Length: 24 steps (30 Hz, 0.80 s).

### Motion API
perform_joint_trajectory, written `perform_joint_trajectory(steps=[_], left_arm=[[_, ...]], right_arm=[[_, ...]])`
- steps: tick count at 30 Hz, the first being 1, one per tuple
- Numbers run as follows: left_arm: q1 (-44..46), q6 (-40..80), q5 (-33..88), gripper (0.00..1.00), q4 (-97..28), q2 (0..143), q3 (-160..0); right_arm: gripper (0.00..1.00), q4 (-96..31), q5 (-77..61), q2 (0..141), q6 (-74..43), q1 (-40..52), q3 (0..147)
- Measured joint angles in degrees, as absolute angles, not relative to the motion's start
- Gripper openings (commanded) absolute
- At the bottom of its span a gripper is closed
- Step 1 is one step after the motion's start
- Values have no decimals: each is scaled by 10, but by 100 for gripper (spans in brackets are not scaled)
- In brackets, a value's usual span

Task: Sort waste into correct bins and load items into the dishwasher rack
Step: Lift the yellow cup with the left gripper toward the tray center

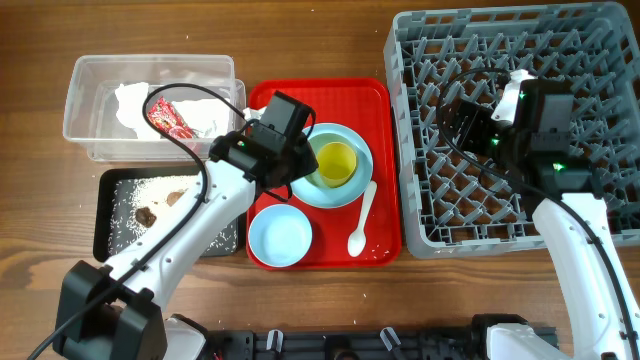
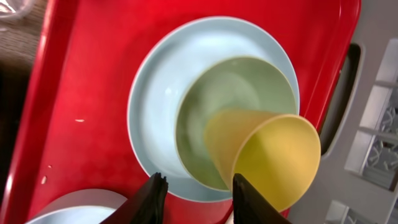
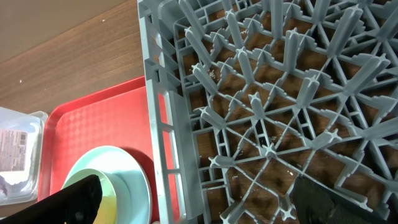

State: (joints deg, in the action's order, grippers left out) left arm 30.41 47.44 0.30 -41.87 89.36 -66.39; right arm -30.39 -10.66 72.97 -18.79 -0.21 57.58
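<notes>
The left gripper grips the cup by its rim (image 1: 321,163) (image 2: 240,151) next, which leaves the yellow cup's base end free for handover to my right gripper.
A yellow cup (image 1: 335,163) (image 2: 280,155) sits inside a small bowl (image 2: 217,93) on the light-blue plate (image 1: 357,190) (image 2: 155,93) on the red tray. My left gripper (image 1: 298,180) (image 2: 196,199) hangs over the plate's left side, open, with the edges of the plate and bowl between its fingers; the cup is just outside one finger. A second bowl (image 1: 280,235) and a white spoon (image 1: 362,220) also lie on the tray. My right gripper (image 1: 468,118) (image 3: 202,208) is wide open and empty above the left side of the grey dishwasher rack (image 1: 610,200) (image 3: 261,93).
The clear tub (image 1: 85,110) at the back left holds white tissue (image 1: 130,105) and a red wrapper (image 1: 168,117). In front of it, the black tray (image 1: 115,235) holds white crumbs (image 1: 150,190) and a brown piece (image 1: 148,215). The red tray (image 1: 380,110) lies between the bins and the rack.
</notes>
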Motion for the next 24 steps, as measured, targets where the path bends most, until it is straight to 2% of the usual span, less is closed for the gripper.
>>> perform_joint_trajectory(steps=[19, 24], left_arm=[[339, 474, 5, 35, -368, 941, -664], [342, 474, 5, 30, -367, 942, -664]], right_arm=[[100, -304, -107, 730, -188, -2, 576], [100, -304, -107, 730, -188, -2, 576]])
